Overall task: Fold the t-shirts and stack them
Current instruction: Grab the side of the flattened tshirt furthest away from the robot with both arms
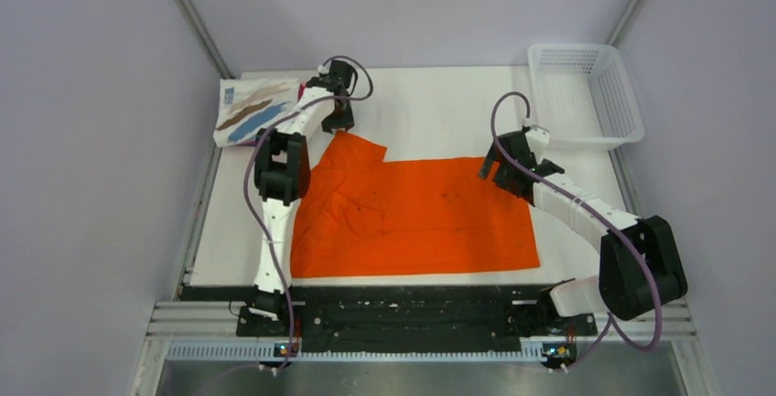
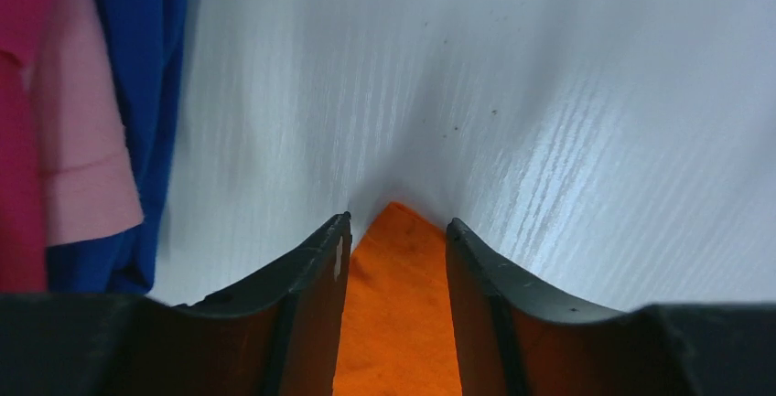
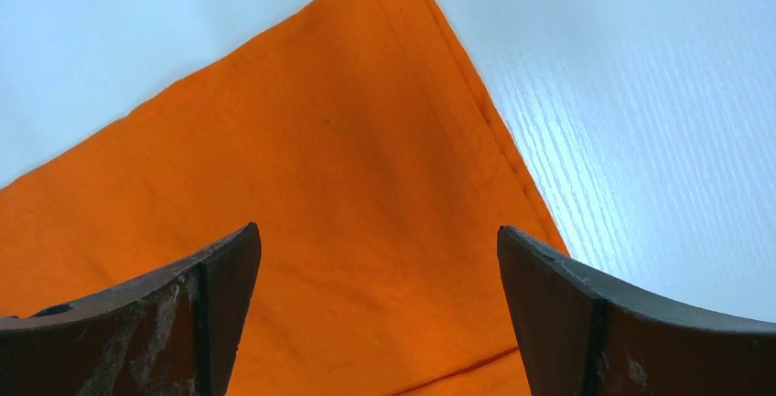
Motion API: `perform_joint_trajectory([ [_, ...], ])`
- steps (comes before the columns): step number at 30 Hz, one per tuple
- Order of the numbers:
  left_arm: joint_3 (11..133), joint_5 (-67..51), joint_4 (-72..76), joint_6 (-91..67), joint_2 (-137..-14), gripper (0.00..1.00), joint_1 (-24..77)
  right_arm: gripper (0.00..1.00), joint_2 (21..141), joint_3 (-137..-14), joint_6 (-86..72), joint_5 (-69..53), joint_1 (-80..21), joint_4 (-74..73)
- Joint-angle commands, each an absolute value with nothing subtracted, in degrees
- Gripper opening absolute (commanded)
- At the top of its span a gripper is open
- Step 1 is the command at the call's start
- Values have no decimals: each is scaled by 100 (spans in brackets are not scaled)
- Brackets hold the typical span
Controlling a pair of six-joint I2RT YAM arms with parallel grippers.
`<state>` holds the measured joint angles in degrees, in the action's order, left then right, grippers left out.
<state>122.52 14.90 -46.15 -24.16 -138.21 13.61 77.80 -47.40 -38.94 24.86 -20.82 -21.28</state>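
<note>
I will next pinch the orange t-shirt with my right gripper at its far corner on the basket side, so both grippers can fold the t-shirt's far edge inward.
The bright orange t-shirt (image 1: 421,213) lies on the white table with its near side already folded in. My left gripper (image 1: 340,123) is at its far left sleeve corner. In the left wrist view the gripper (image 2: 398,222) is partly open, and the orange sleeve tip (image 2: 398,323) lies between its fingers. My right gripper (image 1: 494,169) hovers over the shirt's far right corner. In the right wrist view it (image 3: 377,230) is wide open and empty above the orange cloth (image 3: 320,186). A folded stack sits at the far left, topped by the white brush-stroke tee (image 1: 252,111). Its pink (image 2: 78,140) and blue (image 2: 146,94) tees show in the left wrist view.
A white plastic mesh basket (image 1: 586,94) stands at the far right corner of the table (image 1: 439,103). Grey walls close in the table on the left, right and back. The arm bases sit on the black rail at the near edge.
</note>
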Motion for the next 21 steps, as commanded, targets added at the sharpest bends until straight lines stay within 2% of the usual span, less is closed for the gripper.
perform_joint_trajectory([
  [1, 12333, 1527, -4954, -2331, -13901, 45, 1371, 99, 7859, -4966, -3836, 2397, -1969, -1909],
  [4, 11951, 1345, -4868, -2305, -13774, 44, 1371, 99, 7900, -4966, -3849, 2420, -1942, -1891],
  [6, 11735, 1160, -4782, -2265, -13675, 37, 1371, 99, 7930, -4966, -3856, 2473, -1933, -1866],
  [8, 11615, 1113, -4732, -2258, -13618, 35, 1371, 99, 7976, -4995, -3859, 2517, -1910, -1863],
  [11, 11598, 1085, -4695, -2246, -13613, 21, 1371, 99, 8113, -5069, -3800, 2574, -1879, -1768],
  [12, 11620, 1067, -4687, -2230, -13622, 7, 1371, 99, 8186, -5135, -3760, 2604, -1873, -1740],
  [13, 11652, 1041, -4709, -2224, -13623, 0, 1371, 98, 8292, -5230, -3704, 2638, -1857, -1723],
  [21, 11636, 916, -4716, -2080, -12993, 0, 1392, 90, 9823, -6639, -3247, 3133, -1751, -1852],
])
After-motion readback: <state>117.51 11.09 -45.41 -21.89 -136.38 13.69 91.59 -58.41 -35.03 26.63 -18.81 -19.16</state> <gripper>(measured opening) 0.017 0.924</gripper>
